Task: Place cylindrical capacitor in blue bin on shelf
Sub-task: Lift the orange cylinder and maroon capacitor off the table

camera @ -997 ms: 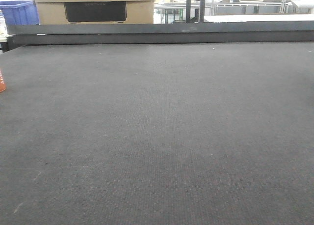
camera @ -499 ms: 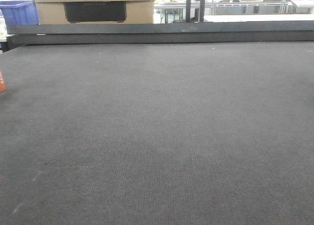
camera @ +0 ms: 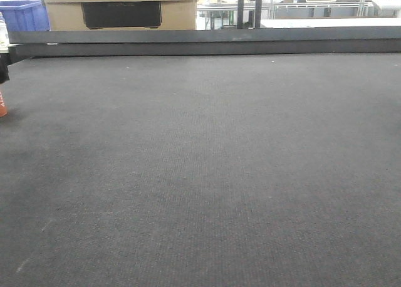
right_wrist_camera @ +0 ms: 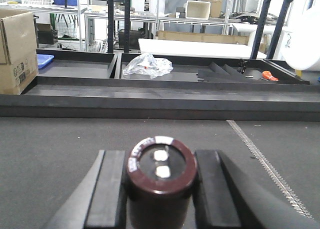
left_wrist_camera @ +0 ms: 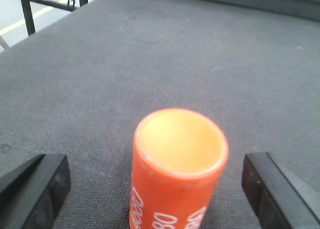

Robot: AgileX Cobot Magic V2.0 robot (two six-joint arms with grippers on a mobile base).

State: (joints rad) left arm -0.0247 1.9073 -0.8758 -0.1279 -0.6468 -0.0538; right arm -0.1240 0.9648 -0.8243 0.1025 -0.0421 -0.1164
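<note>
I need to set the orange cylinder (left_wrist_camera: 177, 174) in the blue bin on the shelf, so next I will grab it by its printed side (left_wrist_camera: 167, 206) with my left gripper.
My right gripper (right_wrist_camera: 161, 186) is shut on a dark brown cylindrical capacitor (right_wrist_camera: 161, 164), which stands upright between the black fingers with two pale terminals on top, above the black mat. My left gripper (left_wrist_camera: 155, 184) is open, with one black finger (left_wrist_camera: 37, 181) on each side of an upright orange cylinder (left_wrist_camera: 177, 174) with white print; neither finger touches it. That orange cylinder also shows at the left edge of the front view (camera: 2, 105), with a dark part of the left gripper just above it. The shelf is out of view.
A wide black mat-topped table (camera: 207, 168) has a raised black rail (camera: 207, 41) at its far edge. Behind it are a cardboard box (camera: 119, 8) and a blue bin (camera: 24, 14). The right wrist view shows black trays, a crumpled plastic bag (right_wrist_camera: 147, 65) and a blue tray (right_wrist_camera: 44, 60).
A dark part of the left gripper has come into the front view's left edge, above the orange cylinder. Nothing else has moved.
</note>
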